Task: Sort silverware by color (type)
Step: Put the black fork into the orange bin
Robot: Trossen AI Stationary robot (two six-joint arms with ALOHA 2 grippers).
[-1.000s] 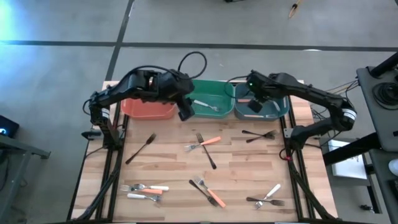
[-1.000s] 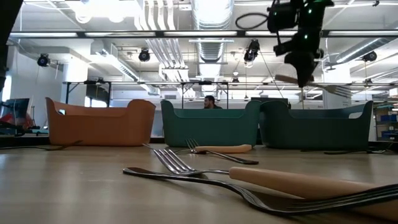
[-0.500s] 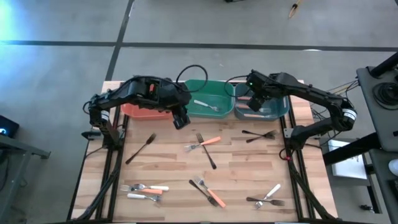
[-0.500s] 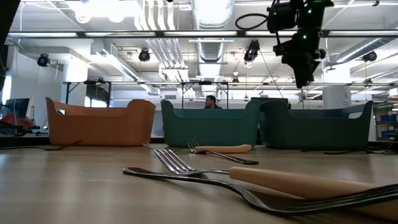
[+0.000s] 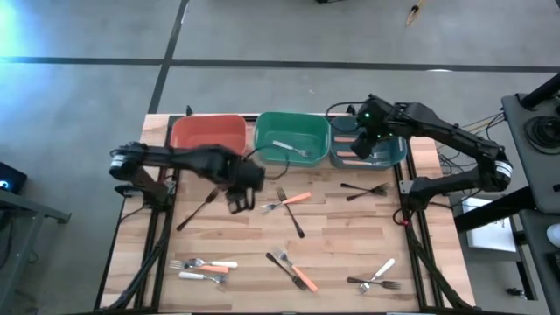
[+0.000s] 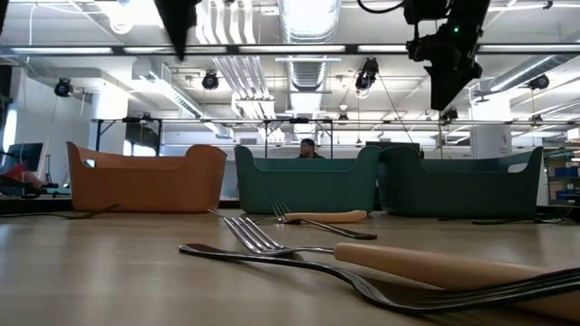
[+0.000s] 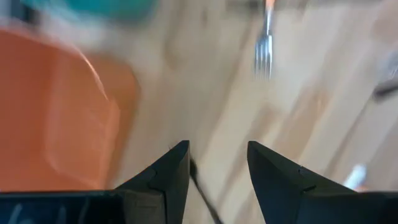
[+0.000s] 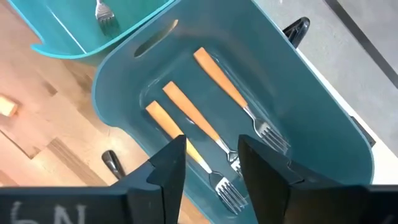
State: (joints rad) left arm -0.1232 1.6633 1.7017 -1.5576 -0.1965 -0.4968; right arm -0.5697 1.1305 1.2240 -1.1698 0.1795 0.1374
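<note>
My left gripper will next grab the black fork by its black handle (image 5: 188, 219), so it can then sort that fork into the red-orange bin (image 5: 208, 136).
My left gripper (image 5: 238, 203) (image 7: 217, 149) hangs open and empty over the table's left middle, pointing down. The handle of a black fork (image 5: 199, 208) (image 7: 200, 186), flat on the wood, shows below the gap between its fingers. My right gripper (image 5: 361, 149) (image 8: 211, 146) is open and empty above the teal bin (image 5: 389, 156). Three orange-handled forks (image 8: 205, 127) lie on that bin's floor. A white-handled fork (image 5: 289, 147) lies in the green bin (image 5: 291, 131). The red-orange bin (image 5: 208, 136) shows no fork.
Other forks lie flat on the wood: an orange one crossing a black one (image 5: 289, 203), two crossed black ones at the right, white and orange ones (image 5: 203, 267) near left, a black and orange pair (image 5: 293, 269), and a white and black pair (image 5: 378, 278) near right.
My left gripper has swung from in front of the bins toward the table's near edge and down, tipping to point down over the black fork. My right gripper has let go of a fork over the teal bin and risen slightly.
</note>
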